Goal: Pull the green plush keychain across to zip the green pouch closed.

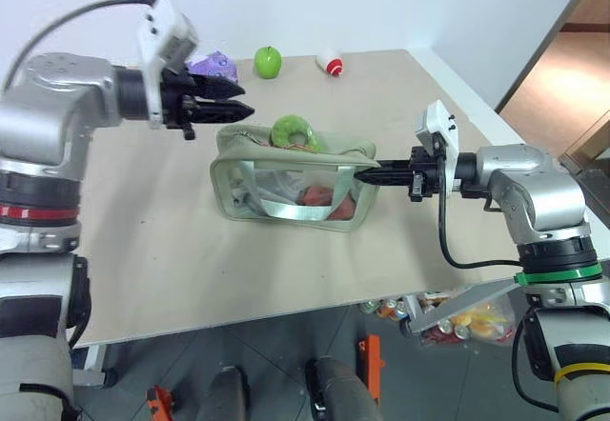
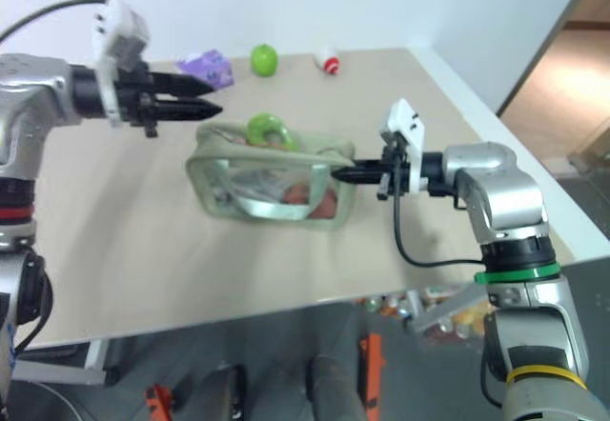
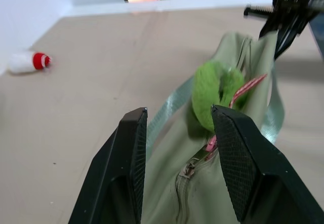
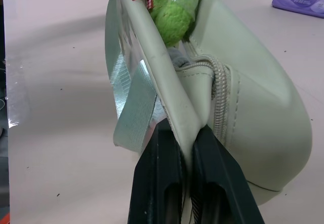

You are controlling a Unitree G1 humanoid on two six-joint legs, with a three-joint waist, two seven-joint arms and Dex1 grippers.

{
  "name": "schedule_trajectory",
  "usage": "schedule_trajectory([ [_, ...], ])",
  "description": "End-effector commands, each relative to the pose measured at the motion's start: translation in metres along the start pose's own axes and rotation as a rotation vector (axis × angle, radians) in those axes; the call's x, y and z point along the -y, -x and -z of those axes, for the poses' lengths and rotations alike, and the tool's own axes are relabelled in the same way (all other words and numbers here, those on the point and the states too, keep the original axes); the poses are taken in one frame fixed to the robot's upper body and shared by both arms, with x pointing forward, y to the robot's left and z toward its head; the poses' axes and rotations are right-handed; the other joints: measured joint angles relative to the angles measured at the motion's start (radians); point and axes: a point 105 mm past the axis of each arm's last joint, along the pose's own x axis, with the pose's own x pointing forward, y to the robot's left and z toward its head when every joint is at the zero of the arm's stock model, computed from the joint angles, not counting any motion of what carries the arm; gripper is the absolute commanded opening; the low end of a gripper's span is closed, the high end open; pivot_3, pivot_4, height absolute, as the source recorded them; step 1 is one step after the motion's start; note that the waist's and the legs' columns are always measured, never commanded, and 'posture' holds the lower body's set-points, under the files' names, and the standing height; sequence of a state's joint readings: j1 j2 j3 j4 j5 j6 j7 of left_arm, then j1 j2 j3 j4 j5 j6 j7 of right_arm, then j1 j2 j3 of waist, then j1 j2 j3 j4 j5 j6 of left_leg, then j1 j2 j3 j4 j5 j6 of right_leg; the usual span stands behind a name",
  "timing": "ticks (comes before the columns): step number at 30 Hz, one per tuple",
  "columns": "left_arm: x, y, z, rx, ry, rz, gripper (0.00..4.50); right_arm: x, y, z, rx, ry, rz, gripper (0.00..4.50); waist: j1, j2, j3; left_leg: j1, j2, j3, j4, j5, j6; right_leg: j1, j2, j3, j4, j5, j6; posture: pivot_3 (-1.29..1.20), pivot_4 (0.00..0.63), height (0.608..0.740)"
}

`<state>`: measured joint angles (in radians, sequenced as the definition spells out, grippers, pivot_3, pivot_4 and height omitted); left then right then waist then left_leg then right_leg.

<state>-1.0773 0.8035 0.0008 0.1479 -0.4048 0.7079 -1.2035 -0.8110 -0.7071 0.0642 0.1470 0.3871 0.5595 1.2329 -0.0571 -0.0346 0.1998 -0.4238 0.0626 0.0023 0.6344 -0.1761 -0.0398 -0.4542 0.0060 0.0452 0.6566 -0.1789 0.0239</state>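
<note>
My left gripper should next grab the pouch by the narrow front corner edge (image 1: pixel 219 161) beside its zipper, because the pouch's broad top is wider than my fingers open.
The green pouch (image 1: pixel 286 188) stands mid-table with its clear side panel facing me. The green plush keychain (image 1: pixel 295 132) sits on top of it, at the zipper near the middle; in the left wrist view the keychain (image 3: pixel 215 95) lies a little beyond the fingers. My left gripper (image 1: pixel 246 99) hovers open and empty above the table, up and to the left of the pouch. My right gripper (image 1: pixel 360 179) is shut on the pouch's right end; the right wrist view shows its fingers (image 4: pixel 167 173) pinching the fabric edge of the pouch (image 4: pixel 253 112) beside the zipper.
At the far edge of the table lie a green apple (image 1: pixel 268 61), a small white and red bottle (image 1: pixel 330 61) and a purple packet (image 1: pixel 212 63). The table's right edge runs close behind my right arm. A bag of cans (image 1: pixel 457 321) lies on the floor below.
</note>
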Motion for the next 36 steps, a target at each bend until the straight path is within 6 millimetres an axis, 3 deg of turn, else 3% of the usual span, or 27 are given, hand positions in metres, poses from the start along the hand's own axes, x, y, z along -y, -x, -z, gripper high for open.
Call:
schedule_trajectory([
  [1,0.011,0.031,-0.003,0.016,0.003,0.014,2.06,-0.002,0.001,-0.012,0.034,0.041,-0.006,0.00,-0.004,0.000,0.000,0.000,0.000,0.000,-0.001,0.000,0.000,0.000,0.000,0.000,0.000,0.000,0.000,0.00,0.150,0.740],
  [7,0.040,0.063,0.036,-0.106,0.109,0.089,2.06,-0.001,-0.003,-0.011,0.034,0.039,-0.015,0.00,-0.005,0.000,0.000,0.001,0.001,0.000,0.000,0.000,0.000,0.000,0.001,0.000,0.002,-0.003,-0.004,0.00,0.150,0.740],
  [11,0.045,0.066,0.059,-0.168,0.155,0.075,2.06,-0.001,-0.004,-0.012,0.036,0.041,-0.022,0.00,-0.014,0.000,0.000,0.002,0.000,0.000,0.000,0.000,0.000,0.000,0.002,0.003,0.003,-0.003,-0.005,0.00,0.150,0.740],
  [19,0.041,0.052,0.070,-0.126,0.193,0.043,2.06,-0.002,-0.002,-0.013,0.037,0.047,-0.020,0.00,-0.015,0.000,0.000,0.001,0.000,-0.001,0.001,0.001,0.001,0.000,0.004,0.004,0.004,-0.003,-0.006,0.00,0.150,0.740],
  [24,0.018,0.048,0.076,-0.092,0.215,-0.061,2.06,-0.003,0.000,-0.013,0.035,0.046,-0.016,0.00,-0.015,0.000,0.000,0.001,0.000,-0.001,0.001,0.001,0.001,0.000,0.004,0.004,0.004,-0.003,-0.006,0.00,0.150,0.740],
  [36,0.016,0.035,0.080,-0.060,0.232,-0.041,2.06,-0.003,0.003,-0.012,0.031,0.047,-0.010,0.00,-0.015,0.000,0.000,0.001,0.000,-0.001,0.001,0.001,0.001,-0.001,0.004,0.005,0.005,-0.003,-0.005,0.00,0.150,0.740],
])
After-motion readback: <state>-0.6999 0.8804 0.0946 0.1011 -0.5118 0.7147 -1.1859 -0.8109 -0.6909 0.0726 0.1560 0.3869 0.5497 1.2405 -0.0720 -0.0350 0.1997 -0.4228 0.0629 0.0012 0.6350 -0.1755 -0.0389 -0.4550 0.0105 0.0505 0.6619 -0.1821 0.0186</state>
